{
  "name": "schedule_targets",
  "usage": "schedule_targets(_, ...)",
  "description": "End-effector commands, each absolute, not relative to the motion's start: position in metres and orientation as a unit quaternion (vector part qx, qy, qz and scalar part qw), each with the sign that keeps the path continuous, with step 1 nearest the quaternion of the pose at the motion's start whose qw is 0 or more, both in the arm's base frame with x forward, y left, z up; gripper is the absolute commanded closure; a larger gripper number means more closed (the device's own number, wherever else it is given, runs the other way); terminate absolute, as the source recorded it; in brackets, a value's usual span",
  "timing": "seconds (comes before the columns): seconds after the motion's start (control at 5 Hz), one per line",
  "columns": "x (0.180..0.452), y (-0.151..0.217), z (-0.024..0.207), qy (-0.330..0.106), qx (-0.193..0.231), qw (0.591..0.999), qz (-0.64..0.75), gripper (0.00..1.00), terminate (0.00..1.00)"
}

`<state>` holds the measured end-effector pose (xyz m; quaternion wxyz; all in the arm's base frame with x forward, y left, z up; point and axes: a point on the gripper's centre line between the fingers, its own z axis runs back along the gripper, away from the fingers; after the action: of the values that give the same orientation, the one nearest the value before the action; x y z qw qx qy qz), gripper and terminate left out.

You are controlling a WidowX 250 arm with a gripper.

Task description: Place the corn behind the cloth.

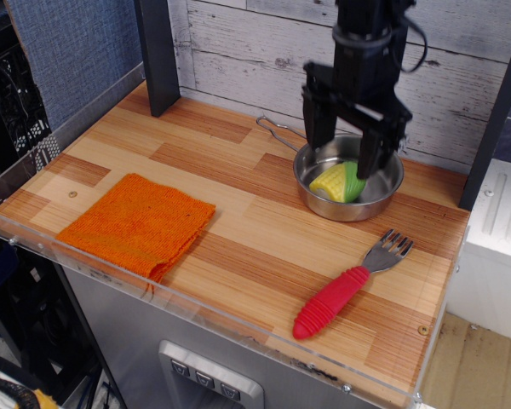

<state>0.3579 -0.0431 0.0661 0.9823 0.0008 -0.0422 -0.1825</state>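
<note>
The robot's gripper should next grab the corn around its middle, where yellow kernels meet green husk point(345, 181), and this will let it put the corn behind the orange cloth point(137, 224).
The corn point(338, 181), yellow with a green husk end, lies inside a small metal pan point(382, 195) at the back right of the wooden table. The gripper point(341, 156) hangs open just above the pan, its two black fingers point(315, 128) spread on either side of the corn and not touching it. The orange cloth point(137, 224) lies flat at the front left of the table, far from the gripper.
A fork with a red handle point(345, 290) lies at the front right. A dark post point(157, 55) stands at the back left. A white plank wall point(238, 51) runs along the back. A clear plastic lip point(196, 311) edges the table's front.
</note>
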Motion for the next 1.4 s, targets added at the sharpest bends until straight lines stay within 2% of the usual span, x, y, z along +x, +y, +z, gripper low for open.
schedule_targets(0.0, 0.36, -0.036, 0.06, -0.071, 0.011, 0.981, -0.182, 0.0, 0.0)
schedule_targets(0.6, 0.385, -0.033, 0.05, -0.099, 0.024, 0.986, -0.134, 0.0, 0.0)
schedule_targets(1.0, 0.381, -0.04, 0.034, -0.084, 0.036, 0.987, -0.135, 0.0, 0.0)
schedule_targets(1.2, 0.376, -0.037, 0.037, -0.087, 0.042, 0.986, -0.133, 1.0, 0.0)
